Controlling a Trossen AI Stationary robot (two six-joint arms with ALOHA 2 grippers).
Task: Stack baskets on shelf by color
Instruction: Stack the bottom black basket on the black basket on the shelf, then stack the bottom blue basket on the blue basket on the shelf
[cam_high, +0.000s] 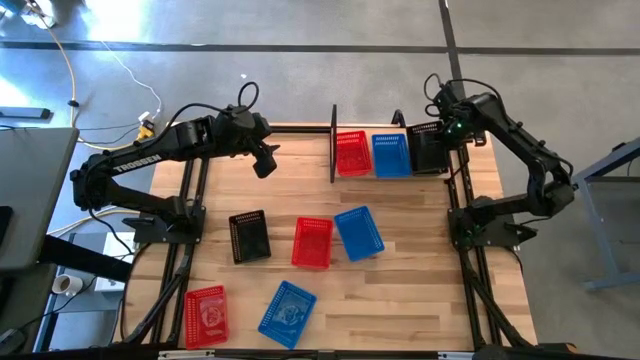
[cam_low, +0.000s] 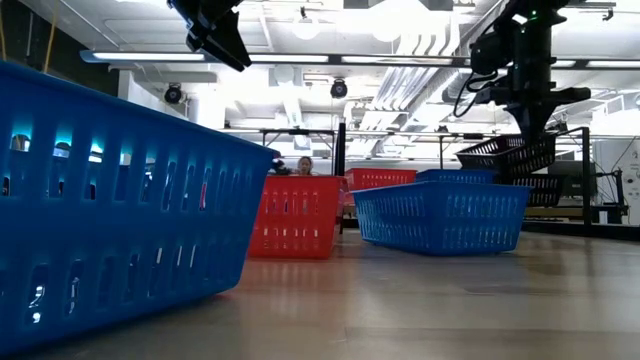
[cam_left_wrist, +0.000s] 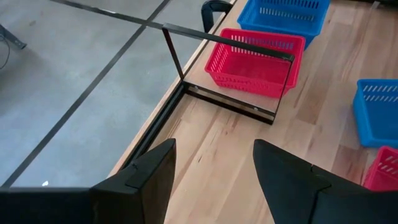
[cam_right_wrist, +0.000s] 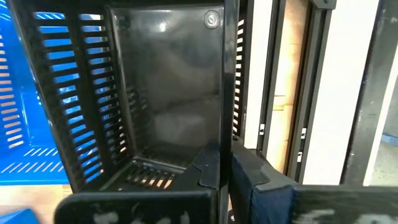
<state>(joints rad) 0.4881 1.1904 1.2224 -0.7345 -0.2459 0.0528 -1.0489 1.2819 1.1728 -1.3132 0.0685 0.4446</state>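
Observation:
My right gripper is ready to release the held basket, because the lower black basket's slotted side (cam_right_wrist: 240, 62) shows just outside the held basket's side (cam_right_wrist: 230, 74).
The shelf (cam_high: 333, 145) stands at the table's far edge, with a red basket (cam_high: 351, 153) and a blue basket (cam_high: 391, 155) side by side in it. At its right end my right gripper (cam_high: 449, 131) is shut on a black basket (cam_high: 429, 148). In the low view this basket (cam_low: 500, 155) is tilted above a second black basket (cam_low: 545, 188). My left gripper (cam_high: 265, 160) hangs open above the table, left of the shelf, touching nothing. A black (cam_high: 249, 237), two red (cam_high: 312, 242) (cam_high: 206, 315) and two blue baskets (cam_high: 358, 232) (cam_high: 288, 312) rest on their bottoms on the table. My right gripper pinches the black basket's side wall (cam_right_wrist: 227, 124), the one toward the table's right, with one finger (cam_right_wrist: 211, 171) inside the basket and one (cam_right_wrist: 252, 180) outside. The fingers come from above, pointing down. The basket is tilted; whether it touches the black basket below, I cannot tell.
Black arm-mount frames (cam_high: 190, 200) (cam_high: 465, 200) run along the table's left and right sides. Bare wood lies between the shelf and the row of baskets at mid-table. In the low view a blue basket (cam_low: 110, 200) fills the near left.

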